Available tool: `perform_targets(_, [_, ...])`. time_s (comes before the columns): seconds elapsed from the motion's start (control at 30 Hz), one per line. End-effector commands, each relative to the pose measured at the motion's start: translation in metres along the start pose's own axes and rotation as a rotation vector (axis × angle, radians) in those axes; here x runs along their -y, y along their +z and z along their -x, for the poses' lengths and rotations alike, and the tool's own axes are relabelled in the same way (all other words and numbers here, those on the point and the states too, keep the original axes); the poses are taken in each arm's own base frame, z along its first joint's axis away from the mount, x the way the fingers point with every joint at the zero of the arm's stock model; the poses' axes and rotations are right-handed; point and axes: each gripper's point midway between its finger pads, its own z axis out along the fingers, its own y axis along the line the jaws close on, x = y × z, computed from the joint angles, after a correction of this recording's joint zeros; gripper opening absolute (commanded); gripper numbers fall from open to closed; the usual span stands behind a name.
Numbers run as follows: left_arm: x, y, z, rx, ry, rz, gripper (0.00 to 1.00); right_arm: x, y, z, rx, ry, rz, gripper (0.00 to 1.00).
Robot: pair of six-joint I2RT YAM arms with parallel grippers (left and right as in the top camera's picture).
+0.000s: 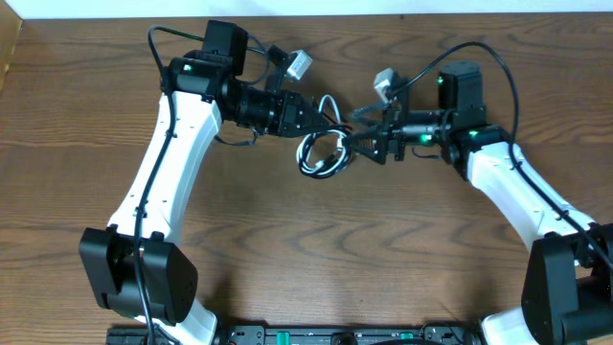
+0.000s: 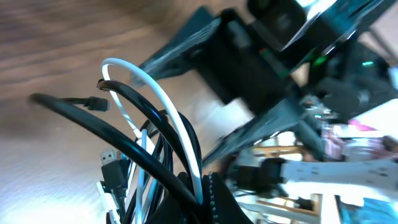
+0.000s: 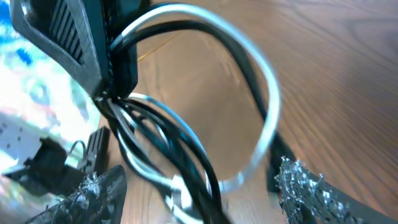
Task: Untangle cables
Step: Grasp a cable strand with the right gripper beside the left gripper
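Observation:
Next, my right gripper grabs the bundle's loops, free of my left gripper's pinch, so the left gripper gets to untangle cables.
The cables hang as a tangled bundle of one white and several black loops over the middle of the wooden table. My left gripper is shut on the top of the bundle. In the left wrist view its fingers pinch the white cable and black cables; small plug ends dangle at the lower left. My right gripper is open at the bundle's right side. In the right wrist view its fingers straddle the black loops and the white loop without closing.
The wooden table lies under the bundle. The two grippers nearly touch each other. The thick arm cables and white wrist connectors sit just behind the grippers. The table's far edge runs along the top.

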Motion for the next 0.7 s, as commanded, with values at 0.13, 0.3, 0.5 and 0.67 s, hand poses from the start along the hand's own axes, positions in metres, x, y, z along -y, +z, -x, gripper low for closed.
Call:
perform_targets(0.13, [0.027, 0.006, -0.003, -0.018, -0.06, -0.122, 0.07, -0.021, 0.017, 0.002, -0.011, -0.108, 0.081, 0.6])
perform_targets(0.3, [0.029, 0.012, -0.005, -0.032, -0.049, -0.115, 0.08, -0.017, 0.021, 0.0, -0.022, -0.094, 0.046, 0.25])
perform_targets(0.5, [-0.023, 0.009, -0.004, -0.017, -0.148, 0.191, 0.08, 0.002, 0.012, 0.001, -0.014, 0.103, -0.041, 0.02])
perform_targets(0.67, [-0.078, -0.011, 0.006, 0.082, -0.273, 0.526, 0.07, 0.011, 0.002, -0.004, -0.018, 0.262, -0.08, 0.01])
